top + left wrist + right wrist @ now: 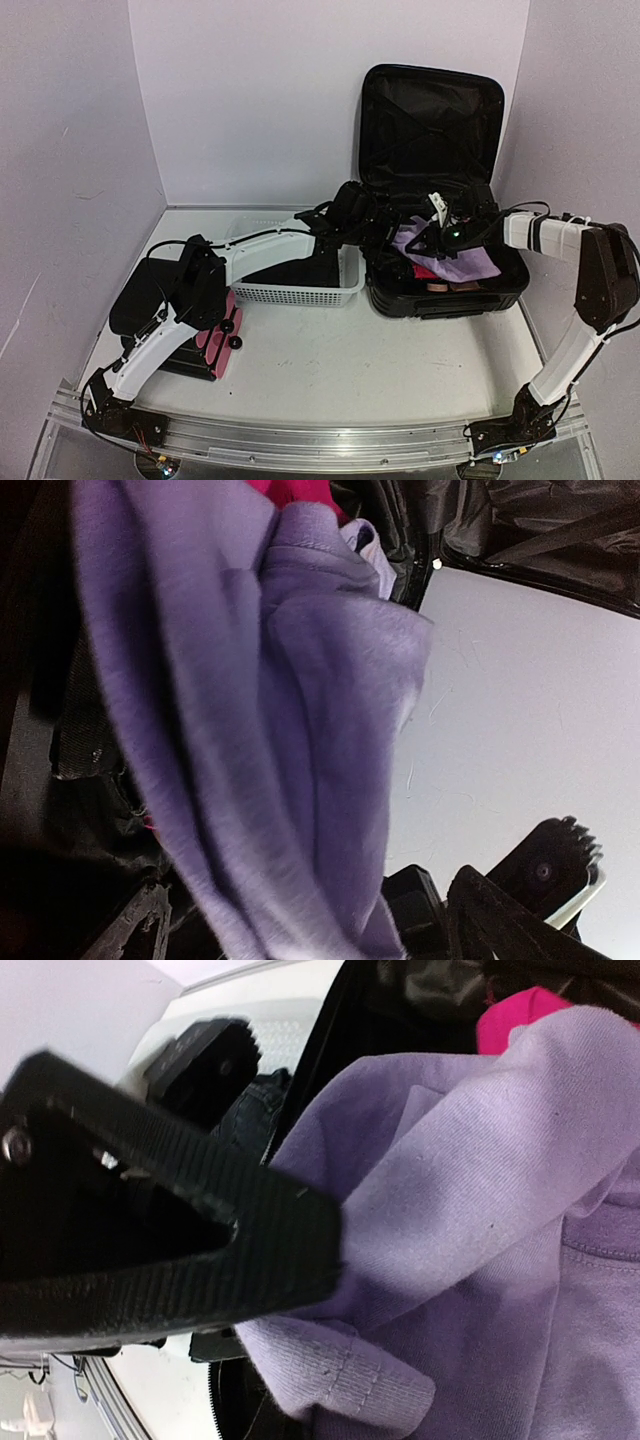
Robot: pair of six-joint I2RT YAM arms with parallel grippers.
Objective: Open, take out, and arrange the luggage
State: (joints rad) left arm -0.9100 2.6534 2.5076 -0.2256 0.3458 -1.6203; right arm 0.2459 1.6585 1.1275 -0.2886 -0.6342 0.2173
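Observation:
I need my left gripper to grab the purple garment (455,262) next by the hanging fold nearest the basket, draw it out and lay it in the basket.
The luggage (430,110) lies open at the back right with its lid upright. A purple garment (455,262) is in its lower half, over a pink item (425,272). My right gripper (437,232) is shut on a raised fold of the purple garment (480,1180); one black finger (200,1250) presses into the cloth. My left gripper (385,225) reaches over the basket to the luggage's left edge. Its fingers (145,920) stand apart, and the purple garment (300,730) hangs between them.
A white perforated basket (300,293) stands left of the luggage, under my left arm. A smaller black case with a pink side and black knobs (215,340) lies at the front left. Dark denim (250,1105) shows at the luggage's edge. White walls close in behind.

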